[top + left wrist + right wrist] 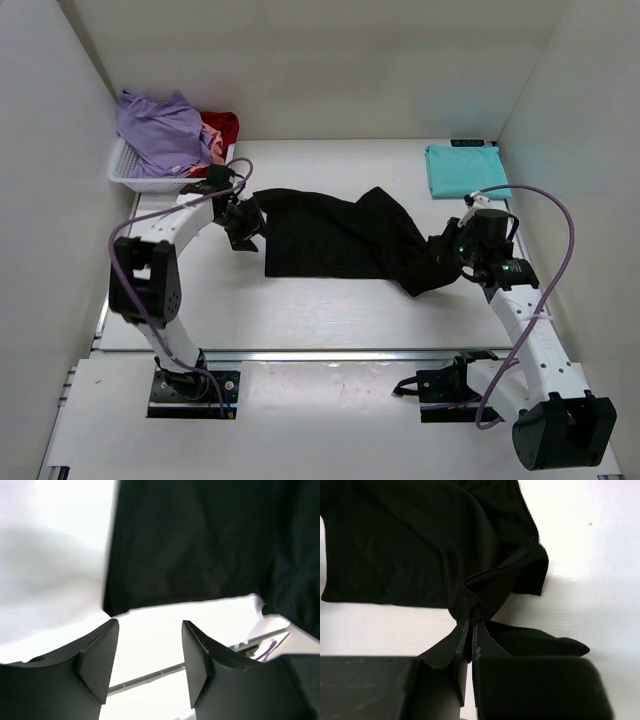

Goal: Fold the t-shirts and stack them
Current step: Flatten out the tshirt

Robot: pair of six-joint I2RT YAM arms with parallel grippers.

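Note:
My left gripper's fingers stop short, so it should first lower about 8 cm and move about 4 cm back toward its base, and only then close on the black t-shirt's corner.
A black t-shirt (335, 240) lies spread and rumpled across the middle of the table. My left gripper (243, 225) hovers at its left edge, open, with nothing between the fingers; in the left wrist view the black t-shirt (200, 545) sits just beyond the left gripper (150, 630). On the right, my right gripper (447, 252) is shut on a bunched fold of the shirt. In the right wrist view the right gripper (471, 626) pinches the black t-shirt (420, 545). A folded teal t-shirt (465, 170) rests at the back right. Lavender (160, 130), red (222, 126) and pink (212, 140) t-shirts fill the basket.
A white lattice basket (135, 178) stands at the back left corner, close behind my left arm. White walls enclose the table on the left, back and right. A metal rail (330, 354) runs along the table's near edge.

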